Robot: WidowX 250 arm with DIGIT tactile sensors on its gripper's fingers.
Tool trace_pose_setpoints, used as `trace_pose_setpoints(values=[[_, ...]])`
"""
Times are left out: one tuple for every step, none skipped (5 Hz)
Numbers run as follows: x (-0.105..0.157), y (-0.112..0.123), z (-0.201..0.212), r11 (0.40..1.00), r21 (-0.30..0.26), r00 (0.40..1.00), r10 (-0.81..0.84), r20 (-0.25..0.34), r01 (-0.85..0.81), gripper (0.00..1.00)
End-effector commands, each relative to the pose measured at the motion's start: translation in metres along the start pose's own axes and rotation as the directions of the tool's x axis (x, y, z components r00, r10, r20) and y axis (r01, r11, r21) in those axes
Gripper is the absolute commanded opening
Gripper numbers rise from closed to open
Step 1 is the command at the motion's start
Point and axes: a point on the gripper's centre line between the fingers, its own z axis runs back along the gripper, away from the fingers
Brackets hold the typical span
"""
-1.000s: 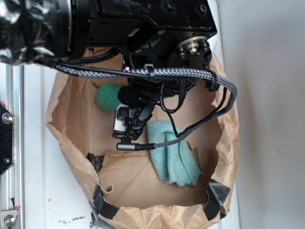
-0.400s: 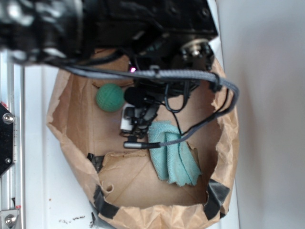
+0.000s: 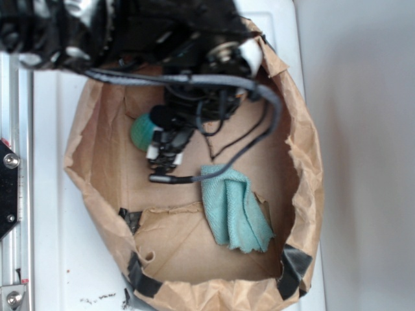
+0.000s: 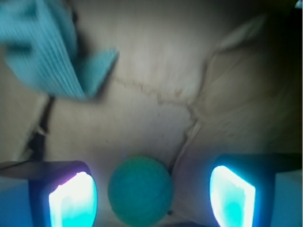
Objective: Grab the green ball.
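I will next use my gripper to pick the green ball (image 3: 140,133) off the brown paper floor, and I will grab the ball by its opposite rounded sides.
The green ball (image 3: 140,133) lies on the brown paper floor at the left of the bag, partly covered by the arm in the exterior view. In the wrist view the green ball (image 4: 140,190) sits between my two glowing fingers, nearer the left one, touching neither. My gripper (image 3: 162,152) (image 4: 152,198) is open and stands directly over the ball. The teal cloth (image 3: 235,207) (image 4: 52,52) lies apart, to the right of the ball in the exterior view.
A crumpled brown paper bag (image 3: 305,168) with raised walls rings the work area. Black tape patches (image 3: 295,265) hold its lower corners. A grey braided cable (image 3: 253,139) loops off the arm above the cloth. A metal rail (image 3: 10,194) runs along the left.
The arm has swung left, from beside the cloth to over the ball. The ball, more visible before, is now partly covered by the gripper. Cloth and ball have not moved.
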Motion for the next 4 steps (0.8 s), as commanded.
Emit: trace_pose_setpoints(values=[[-0.016, 0.008, 0.000, 0.997, 0.055, 0.995, -0.052, 0.088, 0.048, 1.00], [-0.026, 0.008, -0.009, 0.997, 0.048, 0.994, -0.068, 0.084, 0.064, 1.00], [-0.037, 0.006, -0.011, 0.995, 0.054, 0.993, -0.087, 0.076, 0.083, 1.00], [-0.034, 0.004, -0.017, 0.997, 0.046, 0.996, -0.061, 0.059, 0.058, 0.00]])
